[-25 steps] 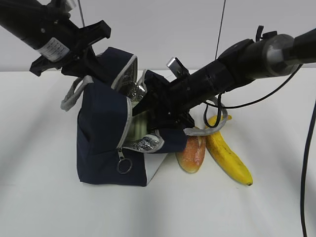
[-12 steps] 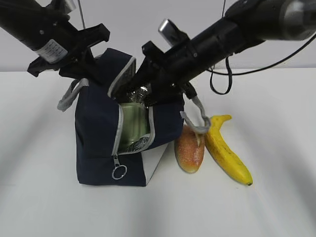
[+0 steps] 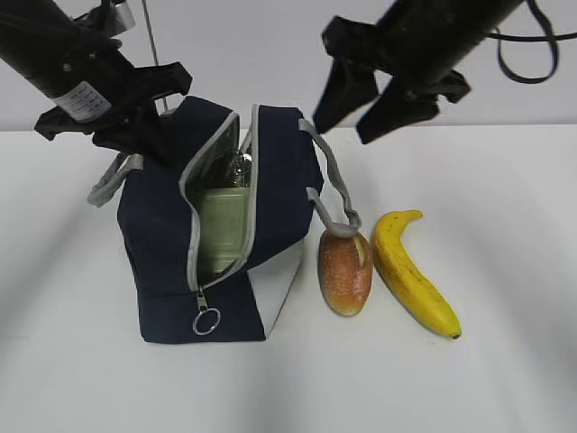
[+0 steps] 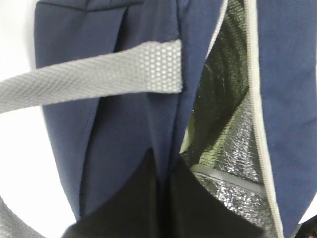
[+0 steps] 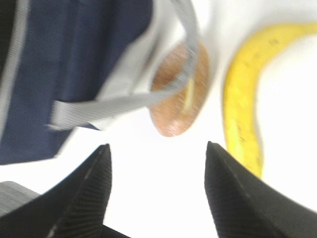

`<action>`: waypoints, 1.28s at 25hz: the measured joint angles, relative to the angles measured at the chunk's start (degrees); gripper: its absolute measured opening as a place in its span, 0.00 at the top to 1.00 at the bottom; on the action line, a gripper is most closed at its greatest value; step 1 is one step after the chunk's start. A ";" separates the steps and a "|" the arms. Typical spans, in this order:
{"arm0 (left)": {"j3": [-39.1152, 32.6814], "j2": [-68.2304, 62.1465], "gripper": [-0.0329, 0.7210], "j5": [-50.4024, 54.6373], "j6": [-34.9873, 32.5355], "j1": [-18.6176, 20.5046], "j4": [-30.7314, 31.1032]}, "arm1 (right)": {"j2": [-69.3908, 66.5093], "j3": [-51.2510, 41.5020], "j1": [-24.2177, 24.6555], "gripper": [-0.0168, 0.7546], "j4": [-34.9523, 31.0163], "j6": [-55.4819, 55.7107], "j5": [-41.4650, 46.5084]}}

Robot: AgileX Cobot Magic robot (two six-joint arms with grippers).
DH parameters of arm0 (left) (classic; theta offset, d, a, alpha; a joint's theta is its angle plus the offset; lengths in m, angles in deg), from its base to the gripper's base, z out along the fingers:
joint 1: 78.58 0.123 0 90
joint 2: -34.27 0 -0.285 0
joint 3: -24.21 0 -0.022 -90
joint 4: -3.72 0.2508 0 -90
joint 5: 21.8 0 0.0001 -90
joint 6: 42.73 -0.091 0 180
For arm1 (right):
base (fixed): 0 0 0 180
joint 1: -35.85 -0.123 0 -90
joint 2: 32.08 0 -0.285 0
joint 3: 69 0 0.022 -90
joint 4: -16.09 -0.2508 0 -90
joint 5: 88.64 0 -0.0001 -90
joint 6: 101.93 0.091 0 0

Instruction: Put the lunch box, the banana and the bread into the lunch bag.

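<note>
The banana needs to go into the lunch bag. My right gripper should grab it by its curved middle [image 3: 404, 271] [image 5: 239, 98] next.
The navy lunch bag [image 3: 162, 244] stands at the left with its zipper open. The lunch box [image 3: 221, 225], with its pale green lid, sits inside the opening. My left gripper [image 3: 155, 133] is shut on the bag's left top flap; the left wrist view shows its dark fingers [image 4: 148, 198] pinching navy fabric [image 4: 124, 139] beside the silver lining [image 4: 233, 148]. My right gripper [image 3: 340, 131] is open and empty, in the air to the right of the bag. The bread [image 3: 345, 271] and the banana [image 3: 410, 271] lie on the table right of the bag. Both also show in the right wrist view, bread [image 5: 173, 114] and banana [image 5: 242, 114], beyond the open right gripper [image 5: 157, 148].
One grey strap handle [image 3: 329, 189] droops over the bread; the other [image 3: 104, 185] hangs at the bag's left. The zipper's ring pull [image 3: 206, 321] hangs at the bag's front. The white table [image 3: 451, 379] extends in front and to the right.
My right gripper has come up out of the bag and moved right, leaving the lunch box inside. The bag has straightened up. The left gripper still holds the flap.
</note>
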 joint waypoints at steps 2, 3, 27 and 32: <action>0.00 0.00 0.96 0.01 0.00 0.00 0.55 | 2.71 -3.88 0.00 0.41 6.70 4.12 -0.88; 0.00 0.00 0.96 0.06 0.00 0.00 0.84 | 3.65 -5.59 0.00 0.41 9.55 5.60 -1.43; 0.00 0.00 0.96 1.29 0.00 0.00 2.24 | -4.36 -17.75 0.09 0.30 23.59 5.97 -8.93; 0.00 0.00 0.96 1.41 0.00 0.00 2.24 | -8.48 -17.75 0.09 0.31 25.11 5.87 -10.25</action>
